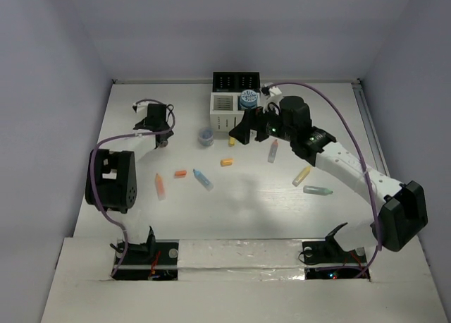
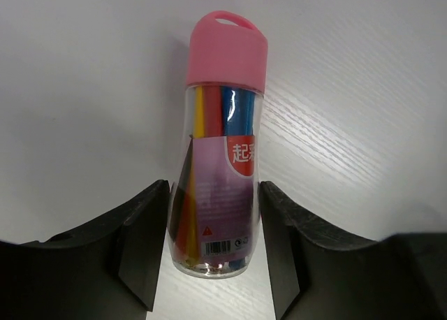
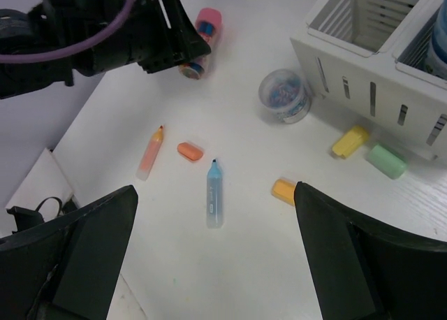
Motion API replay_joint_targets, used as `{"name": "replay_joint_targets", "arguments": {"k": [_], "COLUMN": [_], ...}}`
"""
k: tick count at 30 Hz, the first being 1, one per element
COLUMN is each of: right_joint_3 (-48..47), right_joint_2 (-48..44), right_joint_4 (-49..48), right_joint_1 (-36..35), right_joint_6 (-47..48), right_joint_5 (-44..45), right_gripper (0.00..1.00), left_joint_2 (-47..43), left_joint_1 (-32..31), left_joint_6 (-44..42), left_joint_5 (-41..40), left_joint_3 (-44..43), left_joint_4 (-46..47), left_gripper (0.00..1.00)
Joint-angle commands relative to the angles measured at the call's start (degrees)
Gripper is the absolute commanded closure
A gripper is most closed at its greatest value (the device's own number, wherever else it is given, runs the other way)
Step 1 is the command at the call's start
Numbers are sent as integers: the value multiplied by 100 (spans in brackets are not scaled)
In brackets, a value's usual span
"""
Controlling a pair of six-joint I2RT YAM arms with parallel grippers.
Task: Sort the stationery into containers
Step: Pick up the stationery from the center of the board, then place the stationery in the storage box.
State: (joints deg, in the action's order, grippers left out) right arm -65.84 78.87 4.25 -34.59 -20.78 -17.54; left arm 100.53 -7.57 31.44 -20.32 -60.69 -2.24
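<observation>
Next, my right gripper grabs the clear tube by its pink cap (image 3: 209,17), which leaves the tube's lower end free to enter a black bin.
A clear tube with a pink cap (image 2: 225,117), full of coloured sticks, is held just above the table at the left. My left gripper (image 2: 215,187) is shut on its lower end, both fingers pressed against its sides. My right gripper (image 3: 215,194) hangs open above the table just in front of the white organiser, tilted towards a blue highlighter (image 3: 214,194). An orange highlighter (image 3: 150,152), an orange cap (image 3: 190,151) and a yellow-orange cap (image 3: 283,190) lie around it. The white slatted organiser (image 1: 224,110) with black bins (image 1: 236,80) behind it stands at the back, with a blue-white tub (image 1: 248,99) in one bin.
A round clear tub of clips (image 3: 284,96) sits left of the organiser. Yellow (image 3: 350,140) and green (image 3: 386,161) caps lie at its front wall. To the right lie three more highlighters: (image 1: 273,151), a yellow one (image 1: 301,175) and a greenish one (image 1: 318,190).
</observation>
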Motion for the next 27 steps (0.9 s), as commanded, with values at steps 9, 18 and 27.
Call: {"name": "replay_joint_targets", "arguments": {"k": [9, 18, 27], "right_joint_3": [-1351, -2115, -2223], "right_joint_2": [979, 1490, 1860], "right_joint_4": [-144, -812, -908], "right_joint_1": [-39, -39, -39], "right_joint_6": [-251, -708, -1139], "right_joint_5": [-505, -1243, -1611], "right_gripper": [0, 0, 0], "left_joint_2": [-3325, -5051, -5773], "left_joint_1": [-515, -1061, -1299], "left_joint_6": [-419, -499, -648], "left_joint_5": [1493, 3523, 4202], "left_joint_3": [1205, 2289, 2456], "left_joint_4": [584, 1471, 1718], "left_gripper": [100, 100, 100]}}
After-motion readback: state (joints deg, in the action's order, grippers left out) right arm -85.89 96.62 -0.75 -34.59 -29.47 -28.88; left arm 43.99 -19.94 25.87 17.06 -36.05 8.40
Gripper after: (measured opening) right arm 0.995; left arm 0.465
